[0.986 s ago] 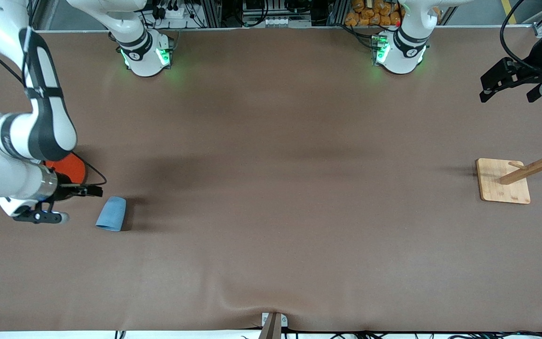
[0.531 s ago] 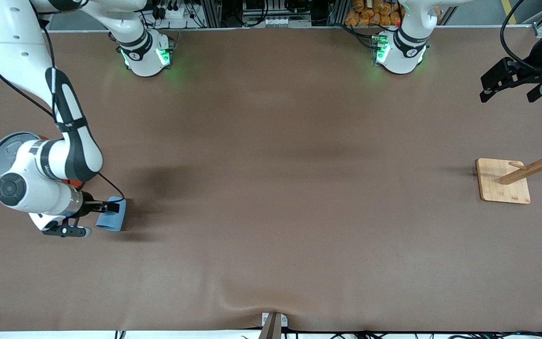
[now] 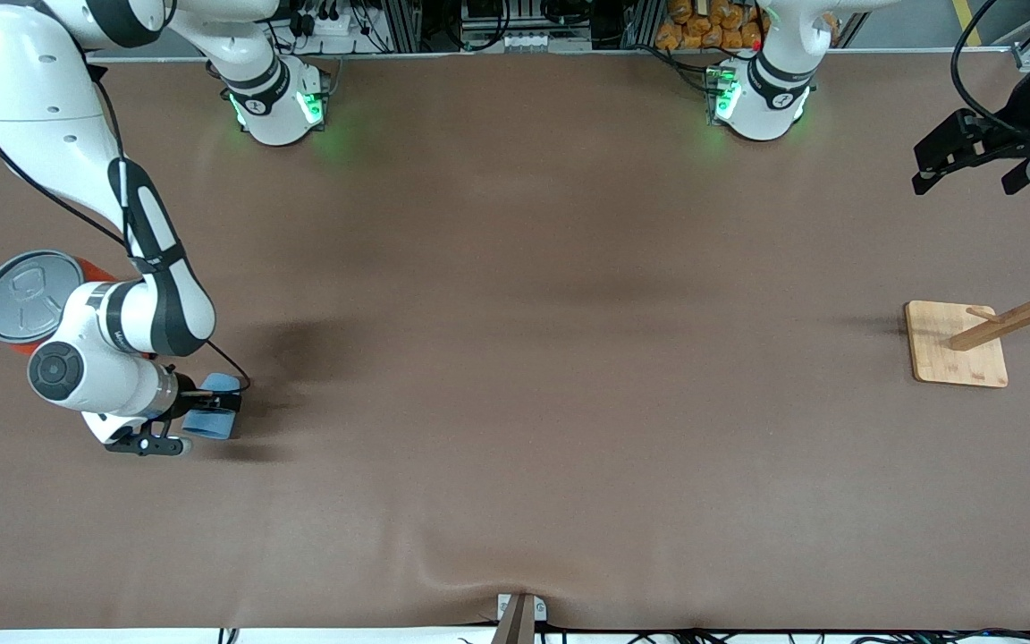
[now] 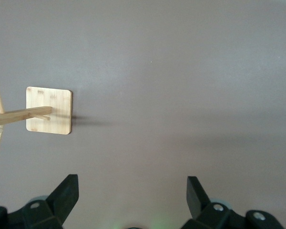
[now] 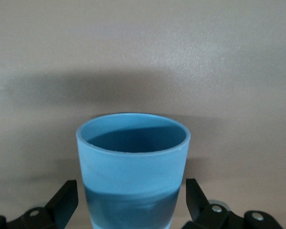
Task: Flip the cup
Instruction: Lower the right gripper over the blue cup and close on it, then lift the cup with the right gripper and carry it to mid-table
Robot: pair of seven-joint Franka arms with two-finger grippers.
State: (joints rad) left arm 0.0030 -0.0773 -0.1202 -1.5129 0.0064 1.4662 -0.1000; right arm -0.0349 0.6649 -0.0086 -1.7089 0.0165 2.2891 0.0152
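Observation:
The robot's right gripper should close on the cup now, as its fingers reach beside the blue cup's side (image 3: 211, 424) (image 5: 132, 191).
The light-blue cup (image 3: 214, 422) lies on its side at the right arm's end of the table, its wider mouth toward the front camera. My right gripper (image 3: 216, 404) is low at the cup, open, with a finger on each side of it. In the right wrist view the cup (image 5: 133, 162) fills the gap between the black fingers (image 5: 64, 200), which stand apart from its wall. My left gripper (image 3: 962, 159) waits open and empty in the air over the left arm's end of the table; it also shows in the left wrist view (image 4: 132, 195).
A big orange can with a grey pull-tab lid (image 3: 21, 295) stands beside the right arm, farther from the front camera than the cup. A wooden rack on a square base (image 3: 958, 344) stands at the left arm's end and shows in the left wrist view (image 4: 48, 110).
My right gripper has moved from beside the orange can to the cup and now straddles it. The cup has hardly moved. The left arm has not moved.

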